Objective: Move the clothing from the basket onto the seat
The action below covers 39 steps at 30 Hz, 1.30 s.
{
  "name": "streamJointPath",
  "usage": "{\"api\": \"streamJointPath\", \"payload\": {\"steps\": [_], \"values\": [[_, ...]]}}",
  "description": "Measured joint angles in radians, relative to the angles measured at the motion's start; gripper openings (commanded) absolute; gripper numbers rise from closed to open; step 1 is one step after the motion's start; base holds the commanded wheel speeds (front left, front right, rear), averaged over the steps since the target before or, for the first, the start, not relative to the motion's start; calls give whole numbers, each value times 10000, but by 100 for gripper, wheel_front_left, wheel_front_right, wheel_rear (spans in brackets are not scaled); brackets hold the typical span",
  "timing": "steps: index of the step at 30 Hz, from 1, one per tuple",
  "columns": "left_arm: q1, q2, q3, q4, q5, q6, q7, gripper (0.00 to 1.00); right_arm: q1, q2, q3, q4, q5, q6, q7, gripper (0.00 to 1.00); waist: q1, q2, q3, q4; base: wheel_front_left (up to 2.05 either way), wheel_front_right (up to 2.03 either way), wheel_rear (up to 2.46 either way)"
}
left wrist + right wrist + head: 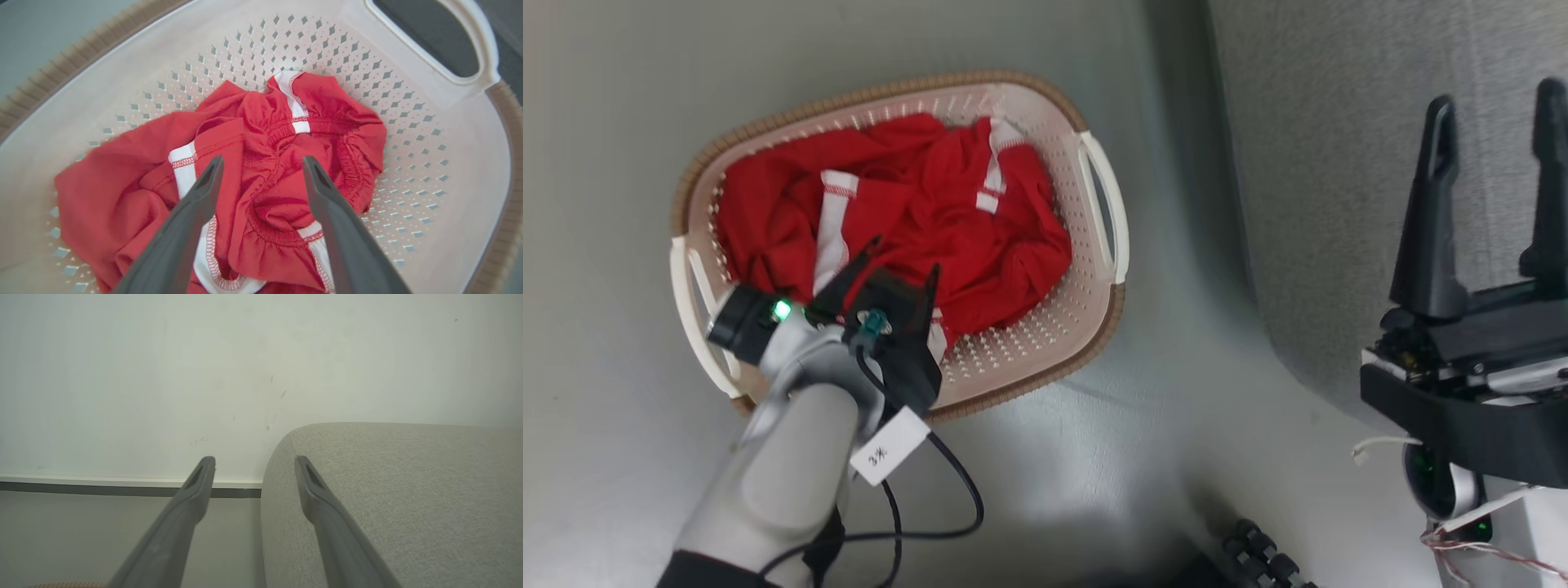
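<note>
My left gripper will next take hold of the bunched fold (265, 183) that stands up from the slack red clothing, so that it can move the clothing onto the seat.
Red clothing (915, 212) with white trim lies crumpled inside the cream basket (1094, 163), which stands on the floor. My left gripper (903, 257) hovers over the near part of the pile, open, its fingers straddling a bunched red fold (265, 183) without closing on it. The basket's perforated wall (408, 143) rises behind the clothing. The grey sofa seat (1339, 122) lies to the right of the basket. My right gripper (1494, 94) stands open above the seat's edge, empty; in the right wrist view it (254, 461) points past the sofa corner (388, 490) toward a pale wall.
A black cable (931, 523) and a white tag (889, 445) hang from my left forearm. My dark base wheels (1262, 555) show at the bottom. Grey floor (1176, 367) lies between basket and sofa. A skirting board (122, 486) runs along the wall.
</note>
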Motion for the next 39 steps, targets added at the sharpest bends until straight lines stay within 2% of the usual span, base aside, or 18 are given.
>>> {"api": "streamJointPath", "payload": {"steps": [11, 23, 24, 25, 26, 27, 28, 39], "values": [[-805, 128, 46, 719, 75, 15, 82, 100, -536, 92, -117, -109, -81, 2, -2, 100, 0, 0, 1228, -16, 0, 0, 0], [-1644, 171, 71, 1486, 247, 307, 176, 100, -697, 159, -105, -81, -209, 59, -2, 100, -1, -1, 1717, -32, 0, 0, 0], [-1689, 151, 63, 1544, 247, 357, 199, 91, -703, 159, -107, -63, -224, 63, -2, 100, -1, -1, 1736, -37, 0, 0, 0], [-1769, 115, 44, 1672, 265, 360, 247, 42, -711, 163, -119, -25, -224, 105, -2, 100, -1, -1, 1764, -45, 0, 0, 0], [-1802, 105, 36, 1724, 307, 364, 247, 19, -725, 169, -130, 2, -224, 105, -2, 100, -1, -2, 1772, -46, 0, 0, 0], [-1825, 96, 13, 1774, 360, 366, 245, 6, -742, 171, -151, 46, -226, 125, -2, 100, -1, -1, 1770, -45, 0, 0, 0], [-1829, 86, -6, 1820, 405, 364, 234, 0, -763, 171, -178, 92, -226, 130, -2, 100, -1, -1, 1758, -38, 0, 0, 0], [-1797, -201, -38, 1937, 69, 244, -704, 0, -893, 240, -311, 663, -238, 178, -8, 100, -1, -1, 1280, 163, 0, 0, 0]]}}
